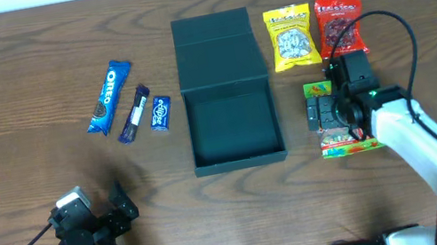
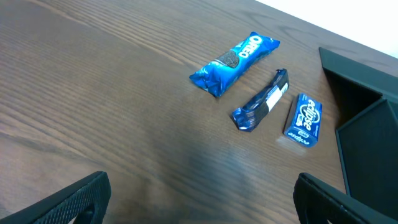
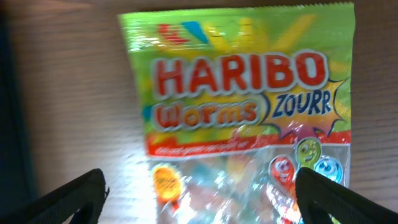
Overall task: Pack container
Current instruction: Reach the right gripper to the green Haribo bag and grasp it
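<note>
My right gripper's open fingers are still above the green Haribo bag's face (image 3: 246,148), its whole width below, so it is too early to close and they go lower first.
The dark green container (image 1: 233,124) sits open at the table's middle, its flap lid (image 1: 218,49) lying flat behind it; its edge also shows in the left wrist view (image 2: 373,118). My right gripper (image 1: 331,112) is open, hovering low over a green Haribo Worms bag (image 1: 350,142), which fills the right wrist view (image 3: 239,106); the fingers (image 3: 202,199) straddle it. My left gripper (image 1: 96,218) is open and empty near the front left edge, its fingers (image 2: 202,199) over bare wood.
An Oreo pack (image 1: 109,97), a dark blue bar (image 1: 134,113) and a small blue Eclipse pack (image 1: 162,113) lie left of the container. A yellow snack bag (image 1: 291,37) and a red one (image 1: 338,24) lie at its back right.
</note>
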Controlling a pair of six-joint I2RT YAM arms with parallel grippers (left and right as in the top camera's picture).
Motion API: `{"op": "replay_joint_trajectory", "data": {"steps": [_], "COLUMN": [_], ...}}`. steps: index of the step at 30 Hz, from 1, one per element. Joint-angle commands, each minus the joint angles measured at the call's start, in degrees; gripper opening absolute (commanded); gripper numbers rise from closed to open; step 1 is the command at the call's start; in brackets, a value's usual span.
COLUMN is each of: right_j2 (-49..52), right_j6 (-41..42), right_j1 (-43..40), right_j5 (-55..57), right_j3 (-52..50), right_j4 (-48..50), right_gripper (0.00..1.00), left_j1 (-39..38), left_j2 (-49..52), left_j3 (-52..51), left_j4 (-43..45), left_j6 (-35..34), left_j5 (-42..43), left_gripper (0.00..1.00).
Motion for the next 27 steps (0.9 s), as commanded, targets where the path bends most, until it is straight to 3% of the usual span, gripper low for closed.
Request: {"op": "replay_joint_trajectory", "data": {"steps": [1,7,20,22,27], "right_j2": [2.5,5.3,12.1,13.1,14.7], "right_j6": [-0.8,-0.8,-0.8,-0.8,-0.8], "right_j1": [-2.8,-5.2,-5.2,-5.2,-5.2], "right_j5": [-3.3,-5.4,-5.4,-5.4,-5.5], "right_j3": [0.8,0.8,0.8,0.8,0.8], "right_j4": [1.2,4.1,6.7,6.9,6.6], "right_gripper": [0.94,0.92,0.77,0.67,0.28], "left_j1": [-0.2,-0.2,-0.2,-0.2,-0.2], "left_j2": [-0.3,-0.3,-0.3,-0.3,-0.3], "left_j3": [-0.9,-0.9,-0.9,-0.9,-0.9], "left_j4": [0.1,0.1,0.1,0.1,0.1], "left_j6": [0.4,0.4,0.4,0.4,0.4], "left_j5": [-0.2,-0.2,-0.2,-0.2,-0.2], "left_gripper": [0.95,0.95,0.95,0.95,0.95]}}
